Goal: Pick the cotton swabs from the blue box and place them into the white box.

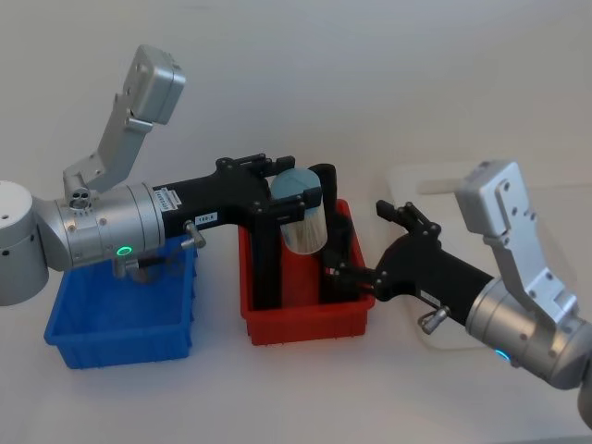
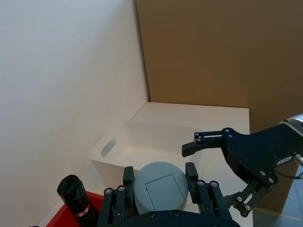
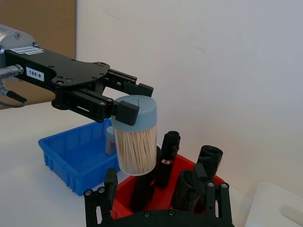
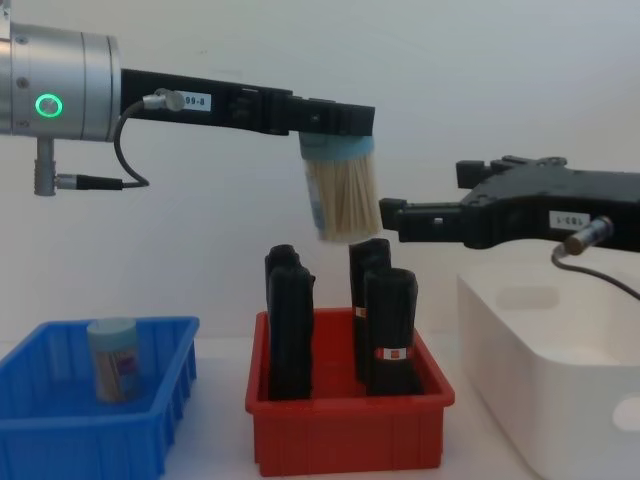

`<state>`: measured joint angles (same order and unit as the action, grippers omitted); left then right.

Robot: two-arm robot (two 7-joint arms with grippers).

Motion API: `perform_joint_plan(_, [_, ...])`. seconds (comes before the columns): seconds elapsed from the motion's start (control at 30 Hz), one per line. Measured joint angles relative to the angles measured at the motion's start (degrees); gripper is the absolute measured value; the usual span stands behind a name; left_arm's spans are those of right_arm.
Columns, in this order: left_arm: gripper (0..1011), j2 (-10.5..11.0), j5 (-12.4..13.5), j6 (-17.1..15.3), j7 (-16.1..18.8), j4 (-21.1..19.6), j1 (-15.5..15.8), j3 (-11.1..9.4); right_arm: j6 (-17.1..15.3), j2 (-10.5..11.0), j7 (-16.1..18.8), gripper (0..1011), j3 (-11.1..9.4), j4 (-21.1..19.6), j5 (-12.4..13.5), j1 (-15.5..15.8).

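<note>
The jar's pale blue cap is covered by my left gripper's fingers. The sides of the jar's clear body below are free, so my right gripper will grab the jar there next.
My left gripper (image 1: 298, 192) is shut on the pale blue cap of a cotton swab jar (image 1: 301, 217), a clear jar packed with tan sticks. The jar (image 4: 340, 195) hangs slightly tilted above the red bin (image 4: 350, 430). A second cotton swab jar (image 4: 112, 358) with a pinkish label stands in the blue box (image 4: 60, 420) at the left. The white box (image 4: 540, 370) sits at the right. My right gripper (image 4: 450, 195) is open with nothing in it, level with the held jar, just to its right and ahead of the white box.
Several tall black packs (image 4: 390, 330) stand upright in the red bin (image 1: 305, 324), directly under the held jar. The white box (image 2: 142, 146) has an oval handle cutout and lies beyond the red bin. A brown panel stands behind it in the left wrist view.
</note>
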<state>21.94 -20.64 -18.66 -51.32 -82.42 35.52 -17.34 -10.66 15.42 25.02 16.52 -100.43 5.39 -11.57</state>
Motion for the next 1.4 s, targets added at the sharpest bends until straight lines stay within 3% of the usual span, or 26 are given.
perform_joint_plan(1.0, [659, 0.0, 0.0, 0.0, -0.08, 0.0, 0.04, 0.01, 1.15, -5.06, 3.92, 1001, 2.51, 9.28, -2.63, -7.47])
perform_joint_plan(1.23, [659, 0.0, 0.0, 0.0, -0.07, 0.0, 0.04, 0.01, 1.88, -5.92, 4.75, 891, 3.05, 11.37, -3.09, -8.73])
perform_joint_plan(1.4, [659, 0.0, 0.0, 0.01, -0.07, 0.0, 0.03, 0.01, 2.37, -6.3, 5.24, 758, 3.32, 12.38, -3.14, -9.29])
